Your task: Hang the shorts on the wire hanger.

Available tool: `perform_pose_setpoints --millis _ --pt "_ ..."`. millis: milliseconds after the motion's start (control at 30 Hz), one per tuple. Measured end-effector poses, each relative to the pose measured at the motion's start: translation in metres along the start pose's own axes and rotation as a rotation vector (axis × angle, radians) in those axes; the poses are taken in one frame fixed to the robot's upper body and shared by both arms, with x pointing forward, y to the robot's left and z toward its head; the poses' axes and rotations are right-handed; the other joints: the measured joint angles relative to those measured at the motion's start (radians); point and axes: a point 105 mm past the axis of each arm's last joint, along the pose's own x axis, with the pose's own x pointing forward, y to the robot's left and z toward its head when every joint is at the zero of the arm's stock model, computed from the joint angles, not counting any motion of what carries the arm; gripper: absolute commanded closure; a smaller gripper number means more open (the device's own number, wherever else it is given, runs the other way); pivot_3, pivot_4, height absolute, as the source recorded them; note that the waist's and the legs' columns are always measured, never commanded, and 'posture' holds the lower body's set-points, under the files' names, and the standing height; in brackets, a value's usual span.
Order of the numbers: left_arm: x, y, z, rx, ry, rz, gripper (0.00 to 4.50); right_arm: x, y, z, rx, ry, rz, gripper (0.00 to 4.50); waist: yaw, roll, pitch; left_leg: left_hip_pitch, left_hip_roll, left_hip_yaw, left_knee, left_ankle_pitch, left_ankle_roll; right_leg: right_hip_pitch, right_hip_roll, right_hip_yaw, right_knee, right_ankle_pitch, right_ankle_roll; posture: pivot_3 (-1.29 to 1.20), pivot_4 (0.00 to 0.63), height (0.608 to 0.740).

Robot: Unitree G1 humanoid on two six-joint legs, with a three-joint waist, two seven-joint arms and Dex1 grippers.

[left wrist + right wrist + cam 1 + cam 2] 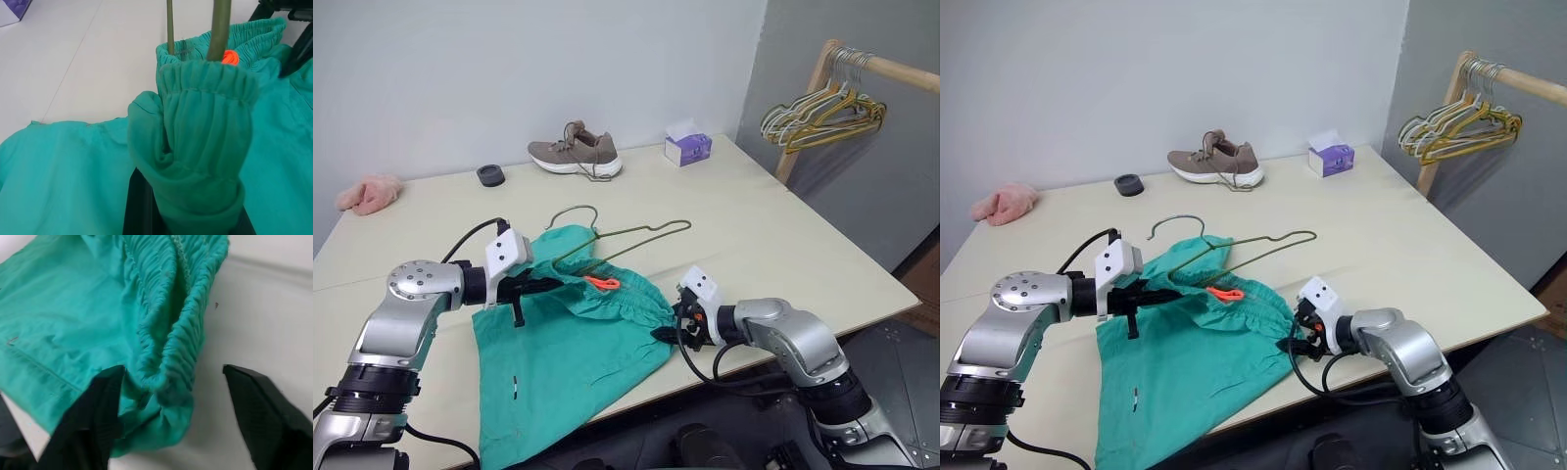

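The bunched end of the waistband stands in a fold while the cloth beside it lies flat, so my right gripper next needs to pinch the shorts there.
The teal shorts lie on the table with the legs hanging over its front edge. Their gathered waistband is bunched up, and my left gripper is shut on its left part. The olive wire hanger sticks up at a slant with its hook in the air, and its lower wires run into the waistband beside the orange drawstring. My right gripper is open at the waistband's right end. One finger touches the cloth and the other stands apart from it.
At the back of the pale table are a brown shoe, a purple tissue box and a small black round thing. A pink fluffy cloth lies at the far left. A wooden rack with several hangers stands to the right.
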Motion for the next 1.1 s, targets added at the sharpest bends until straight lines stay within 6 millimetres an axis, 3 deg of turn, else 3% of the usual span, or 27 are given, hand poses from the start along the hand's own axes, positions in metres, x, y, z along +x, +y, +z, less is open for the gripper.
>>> perform_pose_setpoints --millis 233,433,533,833,1100 --pt "-0.005 -0.001 0.007 -0.068 -0.055 0.049 4.5 -0.002 -0.014 0.007 -0.011 -0.057 -0.082 4.41 0.001 0.0 0.0 0.0 0.0 0.0 0.0 0.0 0.0 0.0 0.0 0.0 0.0 0.0 0.0 -0.26 0.0 0.74" --pt "-0.009 -0.023 0.014 -0.243 -0.134 -0.01 4.5 -0.029 -0.053 0.028 -0.015 -0.131 -0.191 4.47 0.0 0.0 0.0 0.0 0.0 0.0 0.0 0.0 0.0 0.0 0.0 0.0 0.0 0.0 0.0 -0.25 0.0 0.74" --pt "-0.017 -0.033 0.021 -0.31 -0.149 -0.083 4.5 -0.043 -0.063 0.035 -0.024 -0.134 -0.18 4.47 0.0 0.001 0.0 0.0 0.0 0.0 0.0 0.0 0.0 0.0 0.0 0.0 0.0 0.0 0.0 -0.25 0.0 0.74" --pt "-0.033 -0.047 0.036 -0.418 -0.177 -0.217 4.5 -0.052 -0.063 0.036 -0.034 -0.118 -0.114 4.47 0.001 0.002 0.001 0.0 0.0 0.001 0.0 0.0 0.0 0.0 0.0 0.0 0.0 0.0 0.0 -0.25 0.0 0.74" --pt "-0.039 -0.054 0.03 -0.341 -0.095 -0.235 4.5 -0.051 -0.054 0.032 -0.003 -0.102 -0.076 4.47 0.002 0.003 0.002 0.0 0.0 0.002 -0.001 0.0 0.0 0.0 0.0 0.001 0.0 0.0 0.0 -0.25 0.0 0.74"
